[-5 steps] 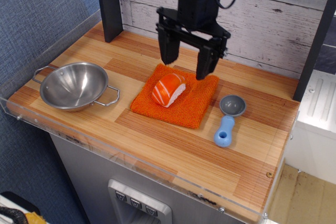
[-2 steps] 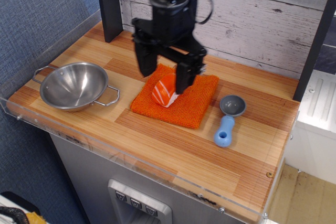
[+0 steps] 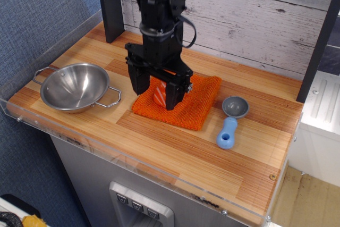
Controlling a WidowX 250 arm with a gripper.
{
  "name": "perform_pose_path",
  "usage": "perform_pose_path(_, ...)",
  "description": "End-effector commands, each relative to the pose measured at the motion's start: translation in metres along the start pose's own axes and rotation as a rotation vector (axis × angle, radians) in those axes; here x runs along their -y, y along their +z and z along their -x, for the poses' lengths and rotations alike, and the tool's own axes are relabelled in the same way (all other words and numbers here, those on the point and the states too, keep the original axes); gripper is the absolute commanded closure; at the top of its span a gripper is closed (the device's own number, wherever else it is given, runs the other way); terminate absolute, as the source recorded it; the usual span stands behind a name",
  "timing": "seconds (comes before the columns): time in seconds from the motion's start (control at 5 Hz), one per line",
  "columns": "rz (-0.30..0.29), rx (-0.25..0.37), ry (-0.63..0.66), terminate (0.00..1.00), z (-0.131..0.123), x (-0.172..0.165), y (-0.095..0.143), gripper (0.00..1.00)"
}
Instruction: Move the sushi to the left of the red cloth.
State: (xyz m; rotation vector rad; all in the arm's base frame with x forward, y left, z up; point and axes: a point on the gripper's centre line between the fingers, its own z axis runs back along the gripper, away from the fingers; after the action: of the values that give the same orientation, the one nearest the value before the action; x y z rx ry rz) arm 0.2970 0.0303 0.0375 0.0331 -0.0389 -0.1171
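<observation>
My gripper grabs the sushi (image 3: 160, 93) by its sides next. Then it sets the sushi on the bare wood beside the red cloth (image 3: 196, 102).
The sushi (image 3: 160, 93), orange with white stripes, lies on the left part of the red cloth (image 3: 196, 102), an orange-red terry towel in the middle of the wooden table. My black gripper (image 3: 155, 93) has come down over the sushi. Its two fingers stand open, one on each side of the sushi, and hide most of it. I cannot tell whether the fingers touch the sushi.
A steel bowl (image 3: 75, 86) with two handles stands left of the cloth. A blue and grey scoop (image 3: 230, 122) lies right of the cloth. A dark post (image 3: 110, 9) stands at the back left. The table's front edge has a clear plastic lip (image 3: 138, 166).
My gripper has moved left and down, from above the cloth's back edge to straddling the sushi. The sushi and cloth have not moved.
</observation>
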Motion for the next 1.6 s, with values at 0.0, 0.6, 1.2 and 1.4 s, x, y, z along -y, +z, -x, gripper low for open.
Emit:
perform_pose_path(0.0,-0.034,0.057,0.009,0.00,-0.021,-0.008,-0.009,0.00)
perform_pose_path(0.6,-0.014,0.105,0.022,0.00,-0.042,-0.001,-0.003,1.00)
perform_pose_path(1.2,0.008,0.140,0.022,0.00,-0.036,0.006,0.013,1.00)
perform_pose_path(1.4,0.032,0.173,0.033,0.00,-0.034,0.004,0.033,1.00)
